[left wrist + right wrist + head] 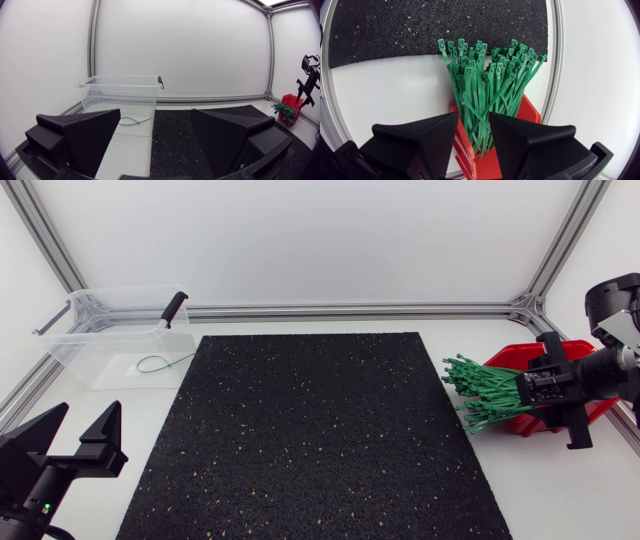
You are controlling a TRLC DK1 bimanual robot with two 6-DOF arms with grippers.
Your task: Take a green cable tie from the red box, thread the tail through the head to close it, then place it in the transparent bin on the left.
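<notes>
A green cable tie needs to be held by its strap [500,386] in my right gripper next, so its head [458,363] stays free and the tail can thread through it.
A thick bundle of green cable ties [480,390] fans out of the red box [510,358] at the table's right, heads towards the mat. My right gripper [528,388] hovers over the box. In the right wrist view its fingers stand open on either side of the cable ties [485,70], part of the bundle lying in the gap above the red box [529,111]. The transparent bin [100,360] sits at the back left with one looped green tie [160,363] inside. My left gripper [85,420] rests open at the front left, nothing between its fingers.
A black speckled mat [310,440] covers the middle of the table. The bin's own black handles are on its rim. Aluminium frame rails run along the back and side edges.
</notes>
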